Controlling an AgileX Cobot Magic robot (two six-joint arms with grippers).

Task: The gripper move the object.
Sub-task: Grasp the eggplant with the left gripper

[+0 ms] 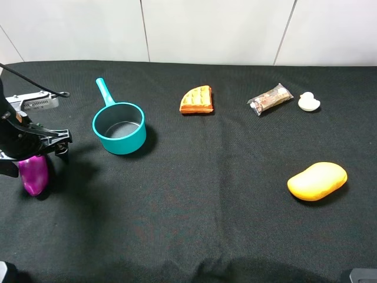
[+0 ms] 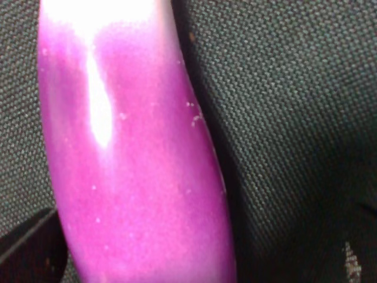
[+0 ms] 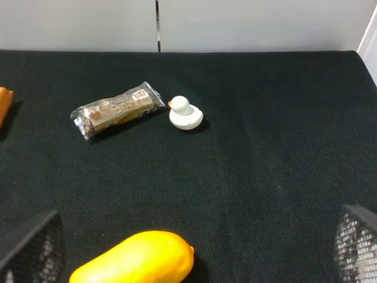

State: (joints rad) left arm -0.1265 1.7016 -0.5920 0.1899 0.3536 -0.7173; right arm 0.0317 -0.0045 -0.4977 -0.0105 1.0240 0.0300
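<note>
In the left wrist view the fingers reach down on either side of the purple eggplant, near the black cloth, so it is time to close my left gripper. Closing now would catch it.
The glossy purple eggplant (image 1: 32,175) lies on the black cloth at the far left. In the left wrist view it (image 2: 135,177) fills most of the frame, whitish at one end. My left gripper (image 1: 35,160) hangs right over it, jaws either side of it. One finger (image 2: 29,250) is beside the eggplant, and a strip of cloth shows between the eggplant and the other side, so the gripper is open. My right gripper (image 3: 193,244) is open and empty, its fingertips (image 3: 32,247) wide apart above the cloth near the mango.
A teal saucepan (image 1: 119,125) stands just right of the left arm. A waffle piece (image 1: 197,100), a wrapped snack bar (image 1: 270,99) and a white duck (image 1: 308,102) lie at the back. A yellow-orange mango (image 1: 317,181) lies at the right.
</note>
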